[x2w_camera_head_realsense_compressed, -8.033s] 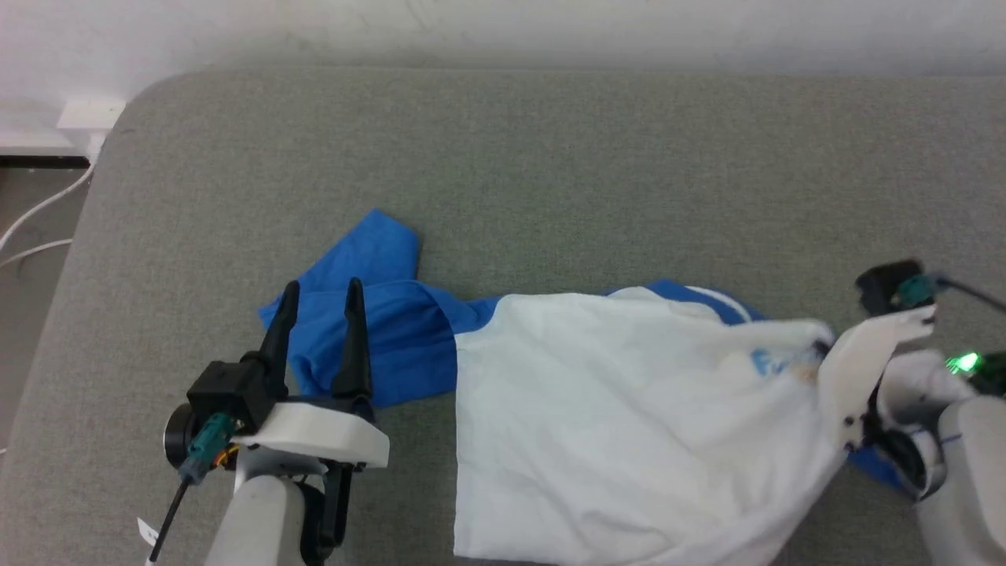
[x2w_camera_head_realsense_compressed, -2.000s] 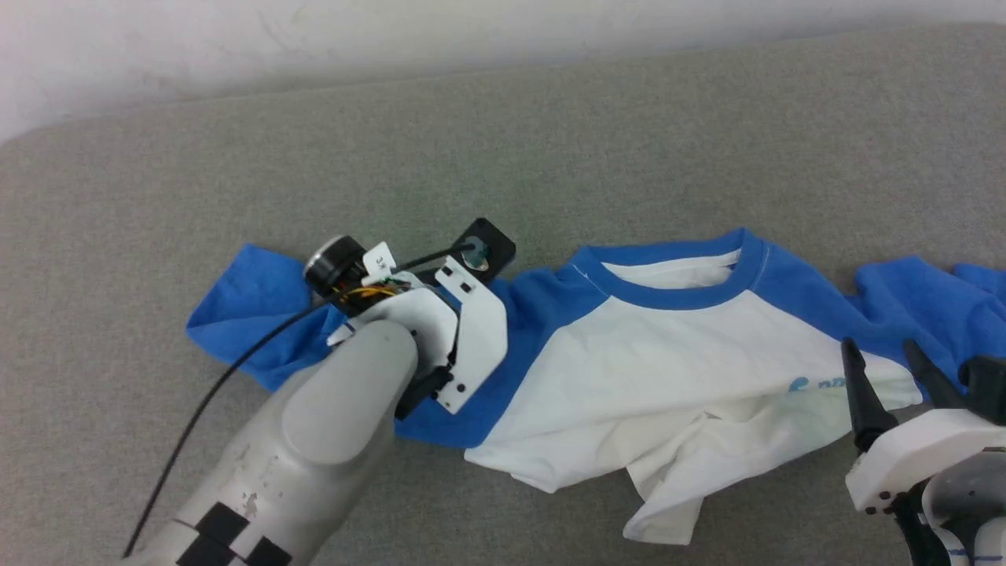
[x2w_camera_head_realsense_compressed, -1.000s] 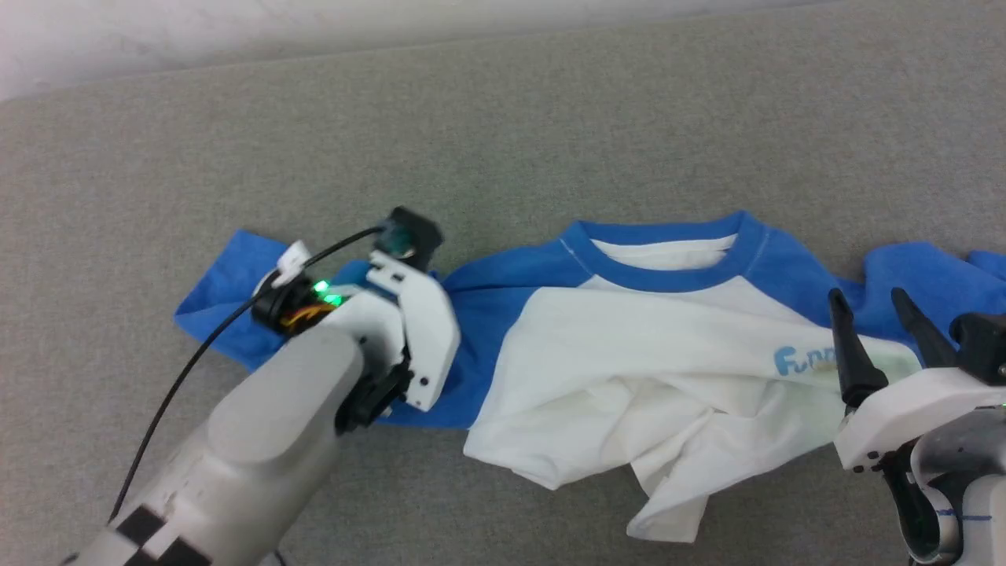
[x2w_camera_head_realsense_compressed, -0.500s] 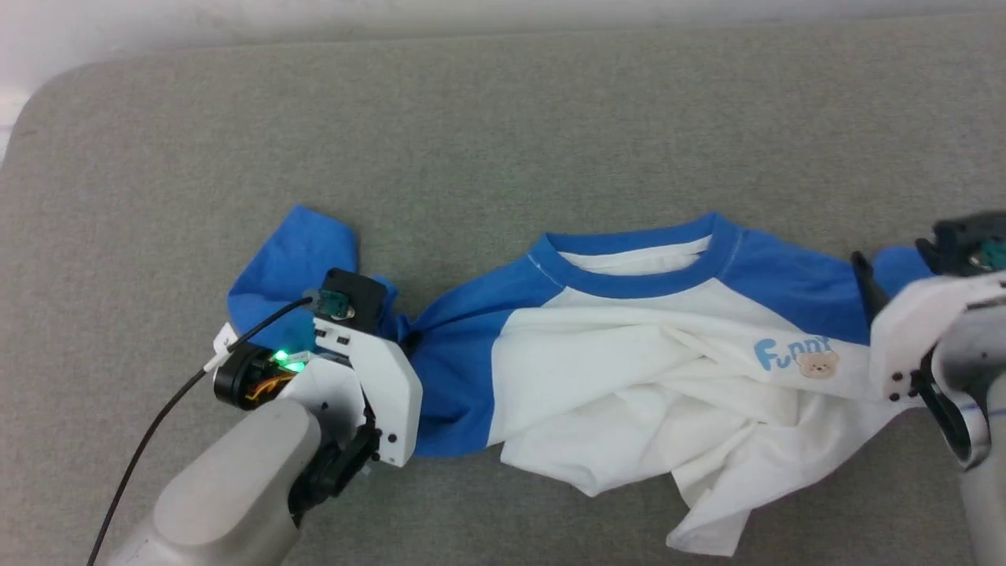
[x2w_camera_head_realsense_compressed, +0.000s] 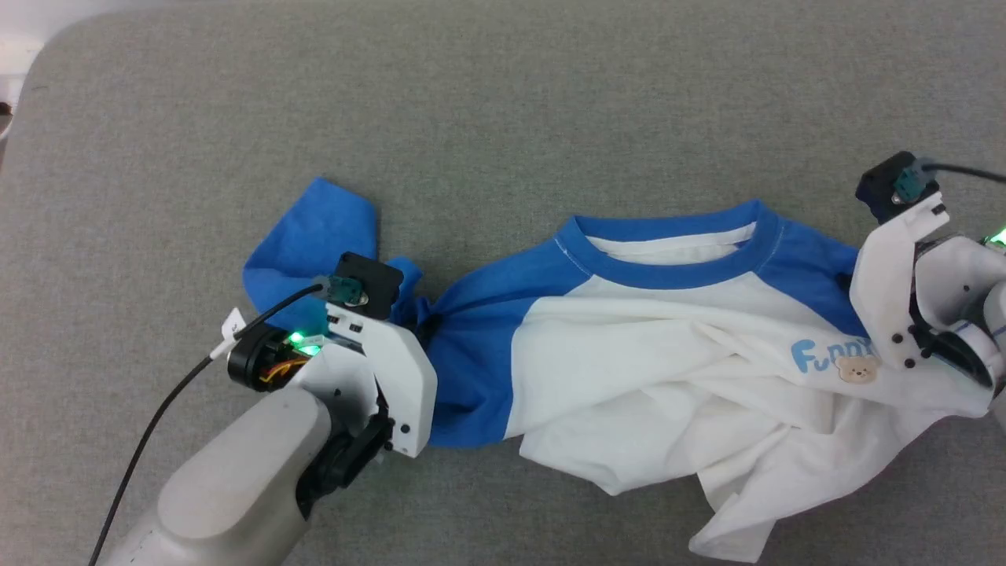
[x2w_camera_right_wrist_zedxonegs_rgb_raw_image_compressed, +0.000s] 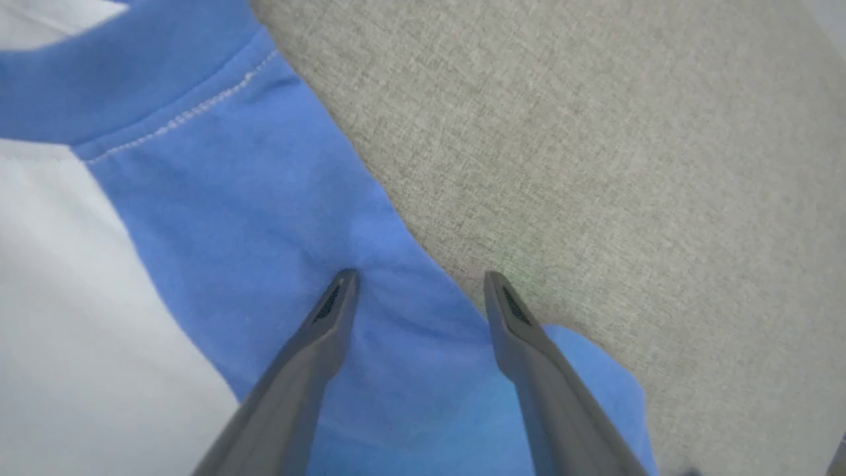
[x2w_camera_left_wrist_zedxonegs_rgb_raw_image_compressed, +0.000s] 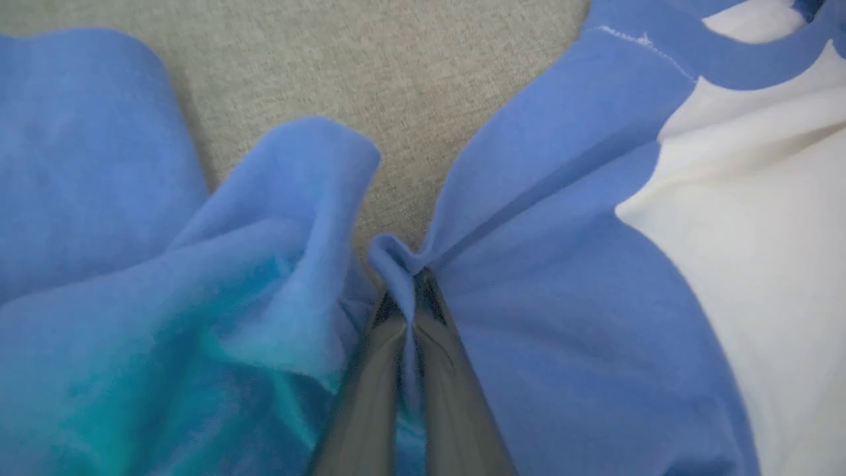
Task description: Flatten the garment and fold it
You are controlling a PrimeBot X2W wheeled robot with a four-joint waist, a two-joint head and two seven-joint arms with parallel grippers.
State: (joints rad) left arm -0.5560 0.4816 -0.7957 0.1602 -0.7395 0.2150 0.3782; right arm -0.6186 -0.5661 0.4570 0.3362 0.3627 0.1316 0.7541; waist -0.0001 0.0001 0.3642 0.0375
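The robot's right gripper should next grab the T-shirt (x2w_camera_head_realsense_compressed: 641,358) by its other blue shoulder (x2w_camera_head_realsense_compressed: 816,267), so that it can flatten the T-shirt for folding.
The garment (x2w_camera_head_realsense_compressed: 668,346), a white T-shirt with blue sleeves, collar and "Funny" lettering, lies chest up and crumpled across the grey surface, its white hem bunched toward the lower right. My left gripper (x2w_camera_head_realsense_compressed: 424,326) is shut on a pinched fold of the blue left shoulder cloth (x2w_camera_left_wrist_zedxonegs_rgb_raw_image_compressed: 562,198), and the wrist view shows its fingertips (x2w_camera_left_wrist_zedxonegs_rgb_raw_image_compressed: 413,294) closed on that fold. My right gripper (x2w_camera_head_realsense_compressed: 850,279) points down at the blue right shoulder. Its fingers (x2w_camera_right_wrist_zedxonegs_rgb_raw_image_compressed: 330,311) stand open with their tips on the blue cloth (x2w_camera_right_wrist_zedxonegs_rgb_raw_image_compressed: 231,198), at its edge beside bare grey fabric.
The grey padded surface (x2w_camera_head_realsense_compressed: 550,118) stretches wide behind the shirt, with its rounded corner (x2w_camera_head_realsense_compressed: 47,47) at the upper left. The blue left sleeve (x2w_camera_head_realsense_compressed: 314,236) is folded up behind my left wrist. A black cable (x2w_camera_head_realsense_compressed: 157,424) trails from the left arm.
The head camera has shifted. My right gripper has swung from over the white chest to the blue right shoulder, now open. The left gripper has closed on the blue cloth, which has bunched around it.
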